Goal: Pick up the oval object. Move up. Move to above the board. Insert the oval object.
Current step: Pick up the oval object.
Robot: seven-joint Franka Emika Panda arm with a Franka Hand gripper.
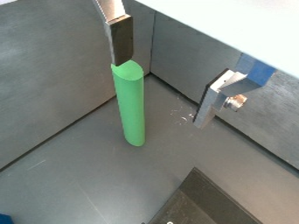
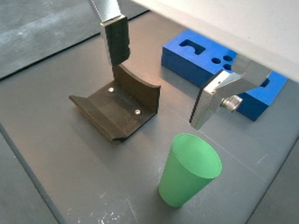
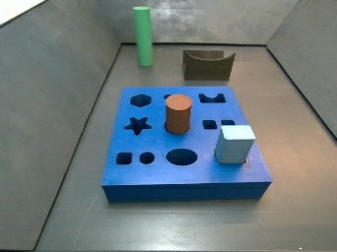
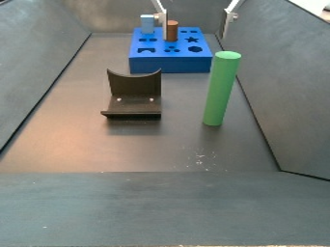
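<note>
The green peg needs to fit into the board. My gripper will grab the peg by its upper end (image 3: 142, 12) (image 1: 128, 68) next.
The oval object, a tall slim green peg, stands upright on the grey floor in both wrist views (image 1: 132, 105) (image 2: 190, 171) and both side views (image 3: 142, 37) (image 4: 221, 89). It stands near a side wall, away from the board. The board is a flat blue block with shaped holes (image 3: 184, 192) (image 4: 175, 62) (image 2: 187, 57). My gripper (image 1: 163, 92) (image 2: 159, 94) hangs high above the floor. Its jaws are wide apart with nothing between them. The fingertips (image 4: 233, 8) just show at the frame edge in a side view. The peg is below the gripper, untouched.
The dark fixture (image 2: 117, 109) (image 3: 207, 65) (image 4: 131, 96) stands on the floor beside the peg. A brown-orange cylinder (image 3: 178, 113) and a pale blue block (image 3: 235, 144) stand in the board. Grey walls (image 3: 79, 89) enclose the floor.
</note>
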